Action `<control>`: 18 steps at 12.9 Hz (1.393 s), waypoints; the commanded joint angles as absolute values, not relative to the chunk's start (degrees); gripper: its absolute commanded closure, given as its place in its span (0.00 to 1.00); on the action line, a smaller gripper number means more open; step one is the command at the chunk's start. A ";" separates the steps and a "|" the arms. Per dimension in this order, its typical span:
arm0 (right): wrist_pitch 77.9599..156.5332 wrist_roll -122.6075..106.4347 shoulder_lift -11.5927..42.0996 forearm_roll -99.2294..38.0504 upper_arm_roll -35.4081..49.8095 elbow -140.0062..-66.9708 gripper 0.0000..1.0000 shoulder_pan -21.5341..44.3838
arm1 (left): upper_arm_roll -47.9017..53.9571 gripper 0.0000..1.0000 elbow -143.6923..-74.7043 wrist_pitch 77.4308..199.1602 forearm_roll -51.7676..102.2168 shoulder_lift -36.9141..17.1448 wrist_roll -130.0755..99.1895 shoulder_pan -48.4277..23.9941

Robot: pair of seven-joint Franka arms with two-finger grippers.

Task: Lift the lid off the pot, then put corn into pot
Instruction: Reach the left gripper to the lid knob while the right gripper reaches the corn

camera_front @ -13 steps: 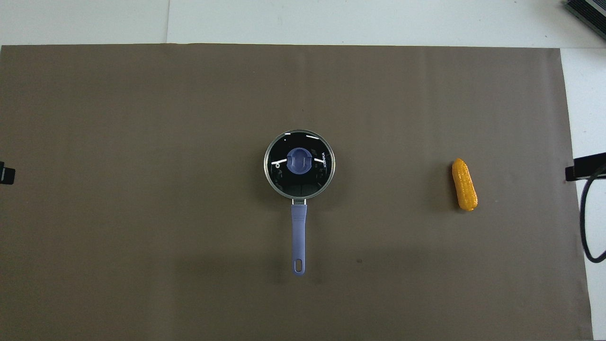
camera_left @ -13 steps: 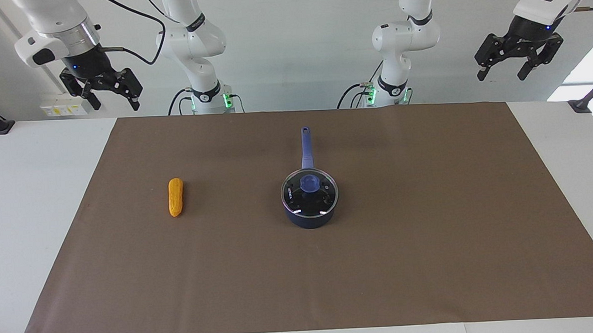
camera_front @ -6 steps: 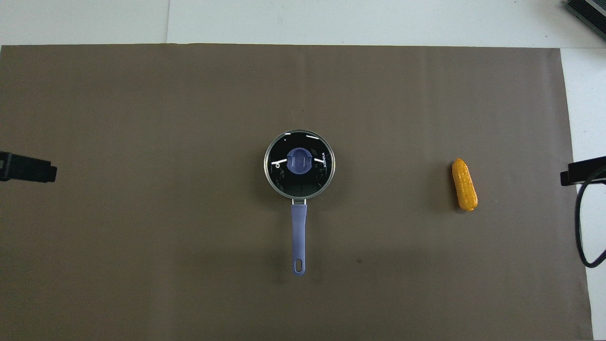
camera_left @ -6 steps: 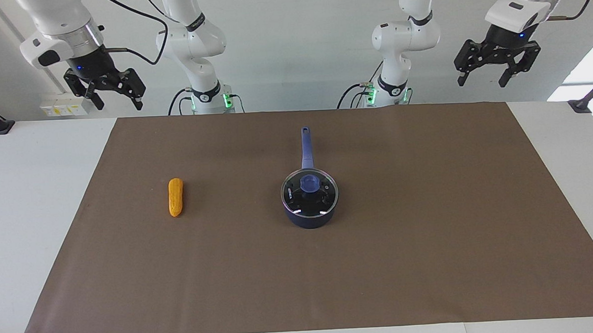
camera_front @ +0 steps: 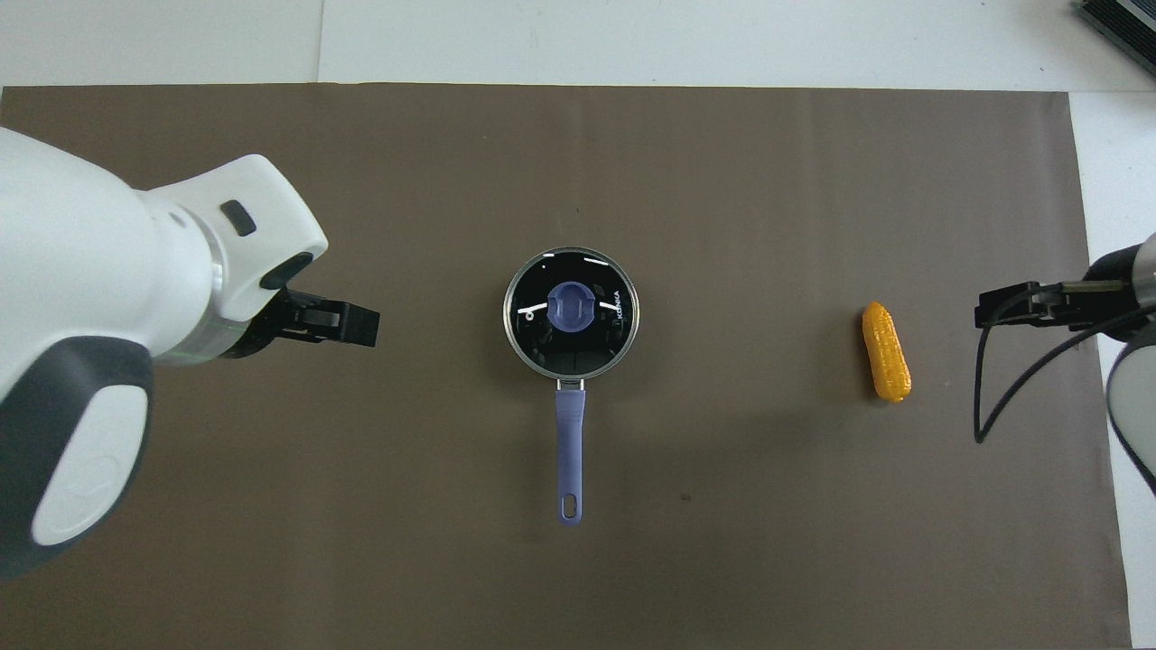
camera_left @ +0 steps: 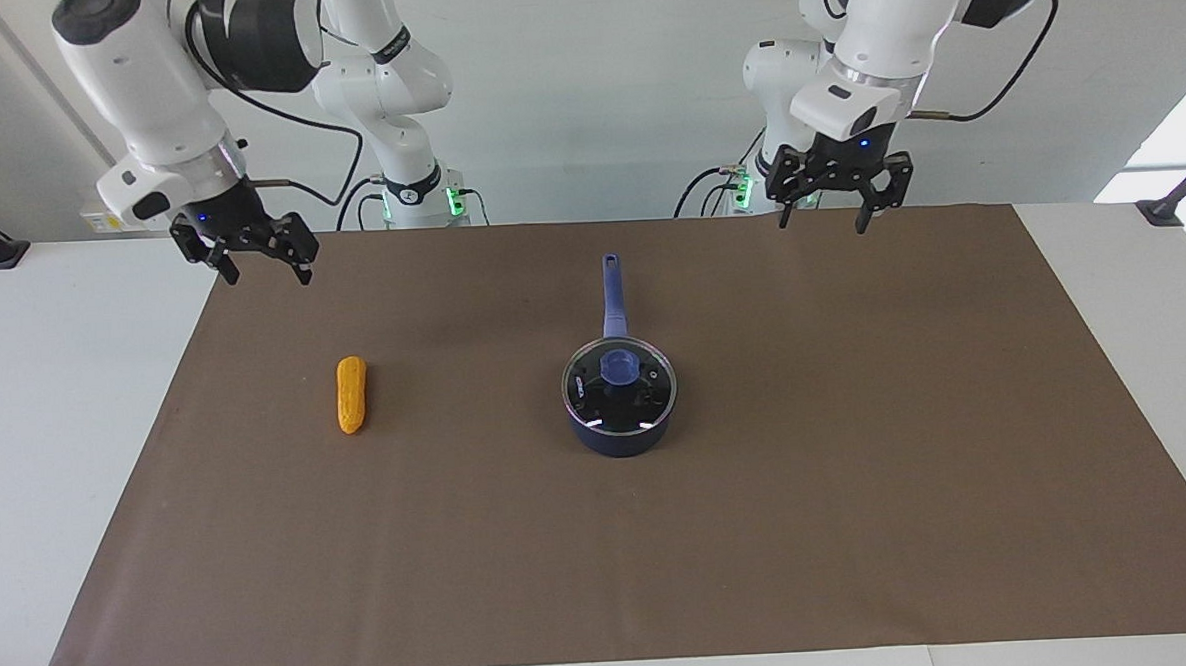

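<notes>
My left gripper should next grab the glass lid by its narrow blue knob [camera_front: 571, 307], because the lid covers the whole pot and is too wide for the fingers.
The pot [camera_left: 619, 440] stands in the middle of the brown mat, its long blue-purple handle [camera_front: 570, 447] pointing toward the robots. The glass lid [camera_left: 646, 396] with its blue knob [camera_front: 571, 307] sits on the pot. The corn [camera_left: 352, 395] lies on the mat toward the right arm's end, also in the overhead view [camera_front: 886, 352]. My left gripper [camera_left: 822, 225] [camera_front: 348, 323] is open and empty, up in the air over the mat on the left arm's side of the pot. My right gripper [camera_left: 267, 277] is open and empty, in the air near the corn [camera_front: 993, 311].
The brown mat [camera_left: 860, 481] covers most of the white table [camera_left: 45, 397]. Both arm bases stand at the table's robot edge. A dark object [camera_front: 1120, 23] lies at the table's corner farthest from the robots, at the right arm's end.
Both arms have swung in and down from the table's ends. The left gripper has come toward the pot, the right gripper toward the corn. Pot, lid and corn have not moved.
</notes>
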State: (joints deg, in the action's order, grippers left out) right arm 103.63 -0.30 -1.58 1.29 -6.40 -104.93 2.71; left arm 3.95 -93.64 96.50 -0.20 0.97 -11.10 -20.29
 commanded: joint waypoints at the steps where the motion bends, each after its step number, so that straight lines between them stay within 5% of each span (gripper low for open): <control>1: 108.70 -0.18 5.16 1.14 -6.15 -105.64 0.00 3.16 | 2.90 0.00 -94.31 102.46 -0.88 -2.80 -15.89 -25.12; 7: 123.38 -1.92 6.15 1.14 -6.24 -120.75 0.00 5.27 | 2.90 0.00 -88.35 111.34 -5.01 -17.29 -31.79 -33.22; 12: 130.16 -8.42 11.68 2.20 -6.24 -121.73 0.00 4.40 | 2.90 0.00 -82.28 113.99 -4.92 -24.94 -35.86 -36.12; 17: 129.99 -11.25 11.25 2.20 -6.24 -123.74 0.00 2.72 | 2.72 0.00 -81.30 117.42 -5.27 -29.09 -38.14 -37.09; 18: 129.99 -11.25 11.25 2.20 -6.24 -123.84 0.14 2.72 | 2.72 0.00 -81.39 117.16 -5.27 -29.09 -38.23 -37.18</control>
